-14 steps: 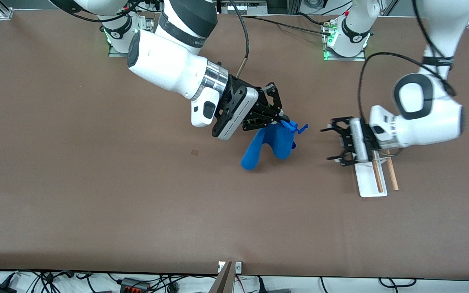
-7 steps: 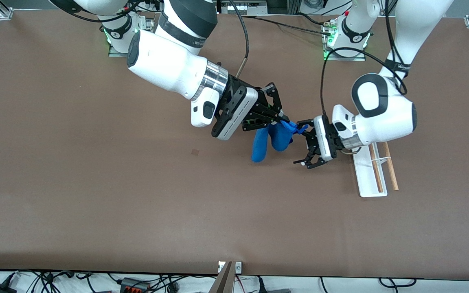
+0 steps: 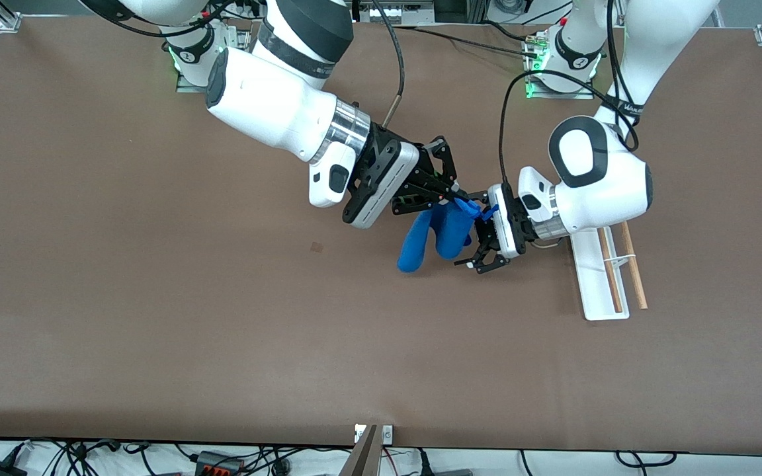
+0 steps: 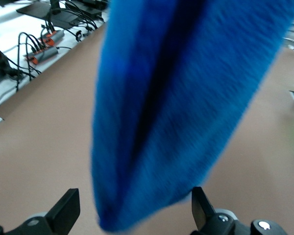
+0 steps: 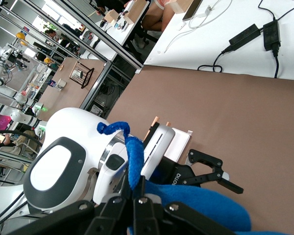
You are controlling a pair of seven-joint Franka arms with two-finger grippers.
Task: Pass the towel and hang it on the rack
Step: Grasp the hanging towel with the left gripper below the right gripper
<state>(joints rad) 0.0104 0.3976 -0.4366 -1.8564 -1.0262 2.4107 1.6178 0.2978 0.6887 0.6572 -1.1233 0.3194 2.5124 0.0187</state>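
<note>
My left gripper will hang the royal-blue towel on the rack, gripping its loose corner (image 4: 125,208) next.
The royal-blue towel (image 3: 435,233) hangs above the middle of the table. My right gripper (image 3: 458,196) is shut on its upper corner, which also shows pinched between the fingers in the right wrist view (image 5: 134,161). My left gripper (image 3: 475,233) is open. Its fingers stand on either side of the hanging towel, beside the right gripper. In the left wrist view the towel (image 4: 186,98) fills the space between the open fingertips (image 4: 67,211). The rack (image 3: 594,284), a white base with two wooden rods (image 3: 613,276), stands on the table toward the left arm's end, just under the left arm's wrist.
A small dark mark (image 3: 316,247) lies on the brown table toward the right arm's end. Both arm bases (image 3: 558,66) stand along the table edge farthest from the front camera. Cables and power strips (image 3: 222,461) run below the nearest edge.
The left arm has swung from over the rack toward the towel, and its open fingers now flank the hanging cloth. The right arm has stayed put, and the towel has swayed slightly.
</note>
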